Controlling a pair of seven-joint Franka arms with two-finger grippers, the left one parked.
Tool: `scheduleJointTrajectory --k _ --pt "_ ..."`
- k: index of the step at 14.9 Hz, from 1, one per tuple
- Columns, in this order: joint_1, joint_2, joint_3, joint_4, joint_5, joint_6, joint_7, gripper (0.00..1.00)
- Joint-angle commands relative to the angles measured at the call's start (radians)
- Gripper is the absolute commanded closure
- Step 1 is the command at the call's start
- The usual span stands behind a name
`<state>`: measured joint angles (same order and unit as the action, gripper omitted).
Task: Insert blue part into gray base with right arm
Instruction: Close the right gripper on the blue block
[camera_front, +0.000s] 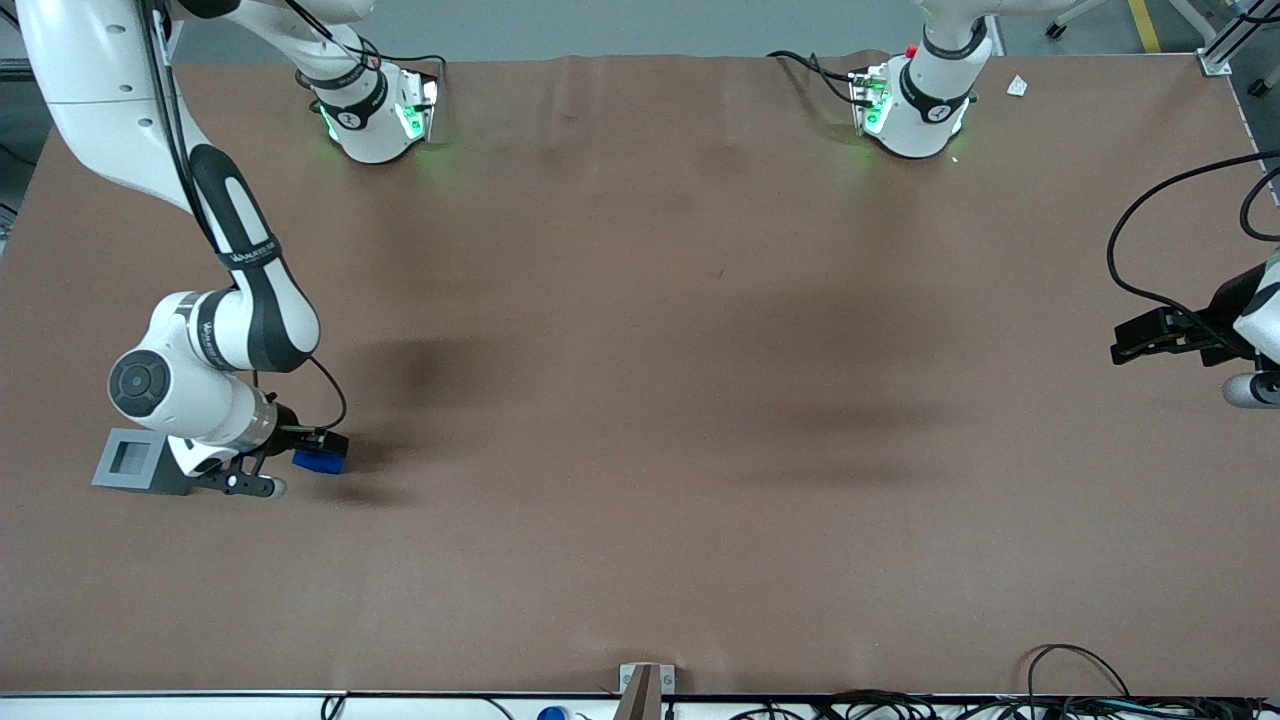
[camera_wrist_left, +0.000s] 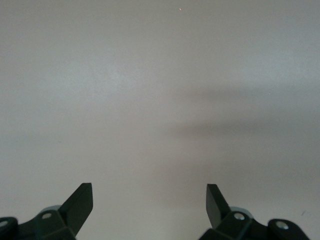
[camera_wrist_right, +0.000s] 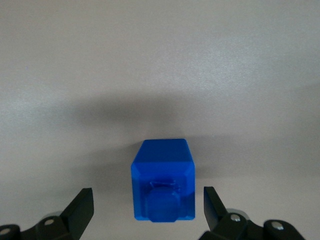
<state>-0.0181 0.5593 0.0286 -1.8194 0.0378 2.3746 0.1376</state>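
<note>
My right gripper should next grab the blue part's opposite sides to insert it into the gray base.
The blue part (camera_front: 320, 460) lies on the brown table near the working arm's end; in the right wrist view the blue part (camera_wrist_right: 163, 180) sits between the two black fingertips (camera_wrist_right: 81, 207) with a gap on each side. My right gripper (camera_front: 300, 455) (camera_wrist_right: 148, 205) is open, low over the table and straddling the part without touching it. The gray base (camera_front: 135, 462), a light gray box with a square recess in its top, stands right beside the gripper, farther out toward the working arm's end and partly covered by the wrist.
The brown table (camera_front: 650, 400) stretches toward the parked arm's end. Two arm bases (camera_front: 375, 115) (camera_front: 915, 105) stand along the edge farthest from the front camera. Cables (camera_front: 1080, 680) lie at the near edge.
</note>
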Motion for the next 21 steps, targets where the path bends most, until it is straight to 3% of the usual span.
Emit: scheduleJointTrajectory --k 1,7,15,21 --pt "0.0 -0.006 -0.004 -0.001 -0.001 0.009 0.016 0.11" --pt "-0.013 0.01 -0.006 0.022 -0.003 0.011 0.016 0.14" --pt "-0.013 0.022 -0.006 0.032 -0.032 0.021 0.016 0.27" --pt "-0.02 0.025 -0.006 0.032 -0.035 0.032 0.016 0.48"
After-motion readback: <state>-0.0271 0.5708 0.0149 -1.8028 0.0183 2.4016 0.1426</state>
